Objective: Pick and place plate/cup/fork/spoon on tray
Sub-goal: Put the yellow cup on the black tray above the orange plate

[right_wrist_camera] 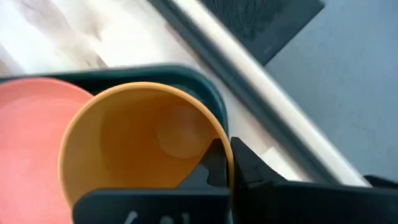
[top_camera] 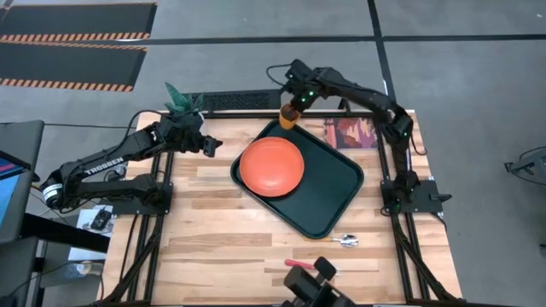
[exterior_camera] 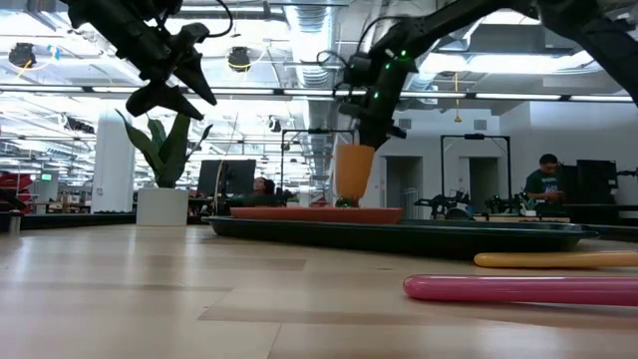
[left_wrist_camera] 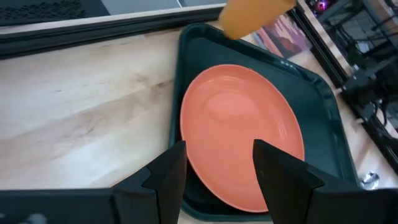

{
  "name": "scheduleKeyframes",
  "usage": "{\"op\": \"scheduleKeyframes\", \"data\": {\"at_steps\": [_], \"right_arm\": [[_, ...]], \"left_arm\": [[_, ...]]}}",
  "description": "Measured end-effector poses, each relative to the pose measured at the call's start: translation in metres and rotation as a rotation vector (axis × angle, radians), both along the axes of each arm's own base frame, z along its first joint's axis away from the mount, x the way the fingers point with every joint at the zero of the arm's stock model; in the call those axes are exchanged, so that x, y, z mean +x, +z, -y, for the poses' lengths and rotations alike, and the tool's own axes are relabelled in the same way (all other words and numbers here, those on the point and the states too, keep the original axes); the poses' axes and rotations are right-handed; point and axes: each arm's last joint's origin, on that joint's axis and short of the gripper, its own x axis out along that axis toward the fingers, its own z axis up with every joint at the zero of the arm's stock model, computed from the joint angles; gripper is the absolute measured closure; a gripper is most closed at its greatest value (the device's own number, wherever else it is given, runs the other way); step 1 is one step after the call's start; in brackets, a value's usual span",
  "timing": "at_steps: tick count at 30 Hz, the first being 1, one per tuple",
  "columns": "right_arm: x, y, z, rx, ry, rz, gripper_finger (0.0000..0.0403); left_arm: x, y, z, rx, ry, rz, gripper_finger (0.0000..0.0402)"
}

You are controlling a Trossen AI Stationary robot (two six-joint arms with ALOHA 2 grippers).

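I need to keep holding the cup with my right gripper, because the cup overlaps the tray's far rim. I should lower it about 6 cm and move it about 4 cm away from that rim toward the middle of the tray, then let go once the cup's base sits inside the tray.
The orange-red plate lies flat in the dark green tray, on its left half. My right gripper is shut on the orange-yellow cup over the tray's far corner; the cup also shows in the low view. My left gripper is open and empty, above the table left of the tray, with the plate ahead of it. The spoon lies on the table beside the tray's near right edge. The pink-handled fork lies near the table's near edge. My right gripper holds the cup by its rim, one finger inside the cup and one outside. The fingers come from above, slanting down. The cup hangs mouth up, slightly tilted, low over the tray's far corner; whether its base touches the tray I cannot tell.
A reddish picture book lies on the table beyond the tray's far right edge. A green plant stands at the far left corner. A dark device sits at the table's near edge. Bare wood shows left of and in front of the tray.
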Motion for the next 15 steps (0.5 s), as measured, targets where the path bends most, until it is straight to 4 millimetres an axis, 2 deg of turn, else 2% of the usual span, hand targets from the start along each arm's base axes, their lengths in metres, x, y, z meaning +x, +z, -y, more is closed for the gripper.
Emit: {"op": "scheduleKeyframes", "data": {"at_steps": [4, 15], "right_arm": [[-0.007, 0.001, 0.000, 0.014, 0.000, -0.031, 0.0401], [-0.015, -0.047, -0.018, 0.071, 0.024, -0.108, 0.0401]], "left_arm": [[0.000, 0.000, -0.001, 0.008, 0.022, -0.005, 0.0231], [-0.001, 0.000, -0.001, -0.002, 0.031, -0.004, 0.0231]]}}
